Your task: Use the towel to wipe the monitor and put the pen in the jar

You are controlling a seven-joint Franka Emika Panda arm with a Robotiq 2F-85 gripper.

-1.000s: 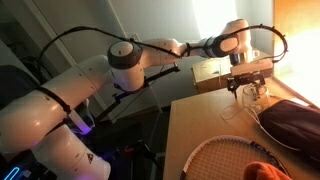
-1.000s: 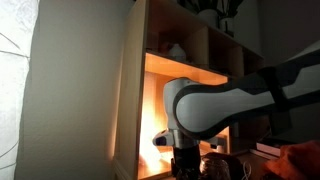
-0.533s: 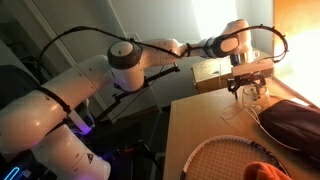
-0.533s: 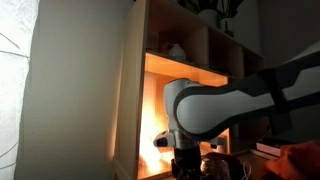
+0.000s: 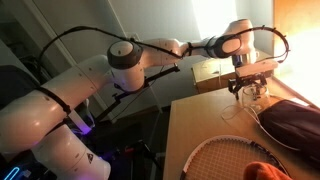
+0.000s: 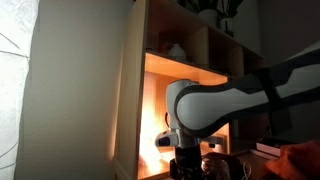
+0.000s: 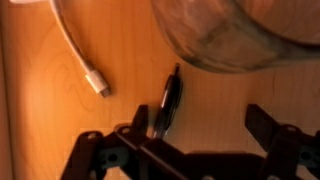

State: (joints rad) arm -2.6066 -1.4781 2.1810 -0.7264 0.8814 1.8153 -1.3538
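Note:
The pen's pointed end should stay free to go into the jar. My gripper will grab the pen (image 7: 167, 100) across its body, near the pen's end away from the jar.
In the wrist view a dark pen (image 7: 167, 100) lies on the wooden table, pointing toward a clear glass jar (image 7: 245, 35) whose rim fills the top right. My gripper (image 7: 190, 130) is open just above the table; the pen lies between its fingers, just inside the left one. In an exterior view the gripper (image 5: 247, 88) hangs over the far end of the table by the jar (image 5: 252, 101). An orange cloth, perhaps the towel (image 5: 268, 172), lies at the near edge. No monitor is in view.
A white cable with a plug (image 7: 85, 65) lies left of the pen. A dark bag (image 5: 292, 122) and a racket (image 5: 225, 158) lie on the table. A cardboard box (image 5: 212, 74) stands behind the gripper. A lit shelf unit (image 6: 185, 75) stands behind the arm.
The arm has shifted very slightly in the exterior views; nothing else has moved.

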